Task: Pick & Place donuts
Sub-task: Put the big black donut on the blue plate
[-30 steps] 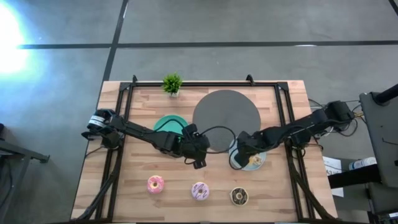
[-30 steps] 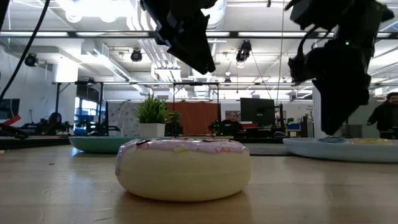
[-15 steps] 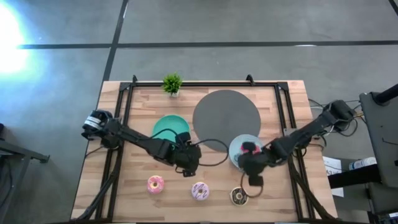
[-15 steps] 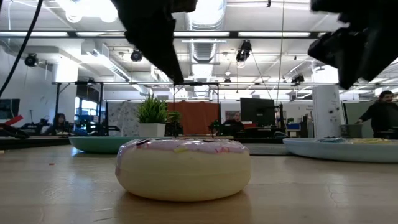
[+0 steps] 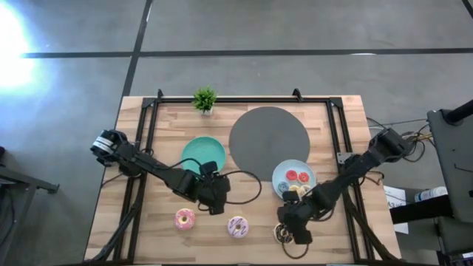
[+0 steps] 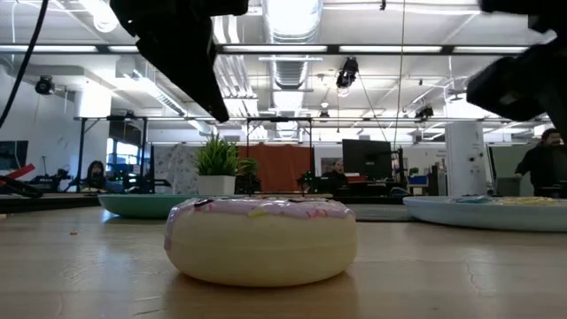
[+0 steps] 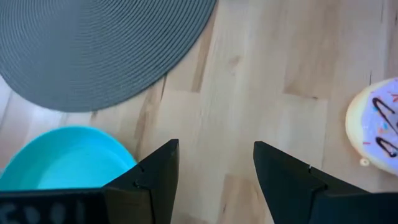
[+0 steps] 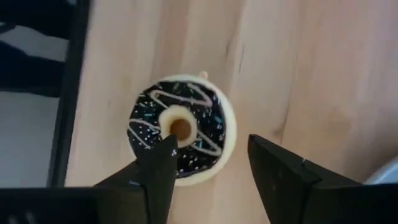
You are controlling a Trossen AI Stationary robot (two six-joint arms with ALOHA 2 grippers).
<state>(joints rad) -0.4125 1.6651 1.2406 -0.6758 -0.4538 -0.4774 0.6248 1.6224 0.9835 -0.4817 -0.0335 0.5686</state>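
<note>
My right gripper lowers first and then closes on the donut. Its fingertips hover above the chocolate donut, so closing now would miss.
Three larger donuts lie flat in a row near the table's near edge: pink, pink-white sprinkled and dark chocolate. Two red minis and a pale mini lie on the light-blue plate. My right gripper hovers open over the chocolate donut, one finger above its edge and one beside it. My left gripper is open over bare wood between the green plate and the sprinkled donut.
A green plate and a round grey mat lie behind the donuts. A small potted plant stands at the far edge. Black rails run along both sides. People show in the room beyond.
My right gripper has left the light-blue plate and moved toward the near edge, ending above the chocolate donut. My left gripper has moved toward the near edge and somewhat left. The donuts have kept their places.
</note>
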